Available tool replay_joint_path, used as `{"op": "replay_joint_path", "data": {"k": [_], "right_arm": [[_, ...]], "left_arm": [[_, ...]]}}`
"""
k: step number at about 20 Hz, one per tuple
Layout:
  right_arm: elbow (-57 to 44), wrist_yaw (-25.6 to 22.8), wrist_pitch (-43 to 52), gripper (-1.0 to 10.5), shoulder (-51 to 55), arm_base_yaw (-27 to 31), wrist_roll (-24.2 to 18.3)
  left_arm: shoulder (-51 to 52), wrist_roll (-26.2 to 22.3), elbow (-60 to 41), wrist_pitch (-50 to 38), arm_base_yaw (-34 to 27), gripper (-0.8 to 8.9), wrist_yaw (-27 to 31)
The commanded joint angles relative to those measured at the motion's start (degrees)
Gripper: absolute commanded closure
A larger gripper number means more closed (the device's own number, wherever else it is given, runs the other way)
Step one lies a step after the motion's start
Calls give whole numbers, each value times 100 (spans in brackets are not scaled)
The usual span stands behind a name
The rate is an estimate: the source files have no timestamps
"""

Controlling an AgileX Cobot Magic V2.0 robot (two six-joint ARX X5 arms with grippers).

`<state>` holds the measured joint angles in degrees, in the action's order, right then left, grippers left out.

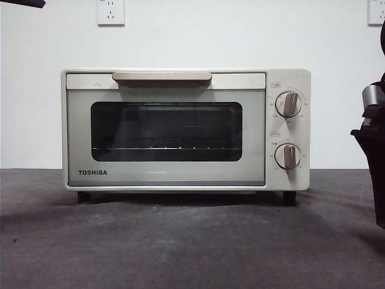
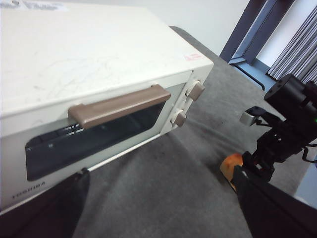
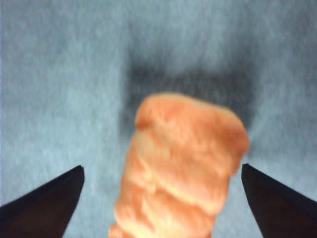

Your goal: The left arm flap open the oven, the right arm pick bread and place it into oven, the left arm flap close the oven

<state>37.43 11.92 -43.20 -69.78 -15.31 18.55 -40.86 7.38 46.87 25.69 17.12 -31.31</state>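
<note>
My right gripper grabs the golden-brown bread, across its lumpy middle (image 3: 173, 178), next, to place the bread into the oven.
The cream-white TOSHIBA oven (image 1: 180, 129) stands on the grey table with its door shut and its beige handle (image 1: 161, 77) at the top. It also shows in the left wrist view (image 2: 99, 59). My left gripper (image 2: 163, 208) is open and empty, hovering in front of and above the oven door. It shows only as a black tip (image 1: 21, 3) in the front view. The golden-brown bread (image 3: 181, 168) lies on the table to the oven's right (image 2: 229, 166). My right gripper (image 3: 162, 167) is open, one jaw on each side of the bread, and shows at the right edge (image 1: 370, 150).
Two round knobs (image 1: 288, 129) sit on the oven's right panel. A white wall with sockets (image 1: 110, 11) stands behind the oven. Grey table surface (image 1: 180, 241) stretches in front of the oven. A window frame (image 2: 247, 34) is off to the right.
</note>
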Motion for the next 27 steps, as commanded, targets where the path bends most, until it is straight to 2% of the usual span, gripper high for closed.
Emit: {"op": "replay_joint_path", "data": {"k": [1, 6, 9, 10, 13, 16, 18, 20, 23, 27], "right_arm": [[39, 4, 111, 527, -238, -20, 92], [94, 79, 118, 803, -374, -20, 26], [358, 424, -208, 814, -26, -20, 17], [501, 527, -413, 814, 166, -20, 13], [820, 776, -800, 814, 850, -20, -107], [1099, 841, -1014, 814, 1694, -20, -120], [1196, 1078, -1043, 814, 2203, -20, -116], [1248, 1276, -1056, 814, 2647, -20, -90], [1257, 1453, -1058, 814, 3165, -20, 87], [1257, 1510, -1062, 814, 3582, -20, 101]], "left_arm": [[-26, -39, 129, -149, 26, 344, -7], [-70, 140, 223, -98, 26, 344, 28], [-387, 15, 586, 46, 26, 346, 201], [-625, -101, 802, 199, 37, 375, 201], [-1375, -533, 1388, 546, 249, 480, 337], [-2343, -1027, 2144, 916, 595, 607, 787], [-2986, -1298, 2643, 1172, 811, 686, 1049], [-3543, -1386, 3018, 1193, 966, 790, 1222], [-4083, -1572, 3265, 1193, 1034, 797, 1226], [-4380, -1799, 3268, 1082, 1032, 797, 1226]]}}
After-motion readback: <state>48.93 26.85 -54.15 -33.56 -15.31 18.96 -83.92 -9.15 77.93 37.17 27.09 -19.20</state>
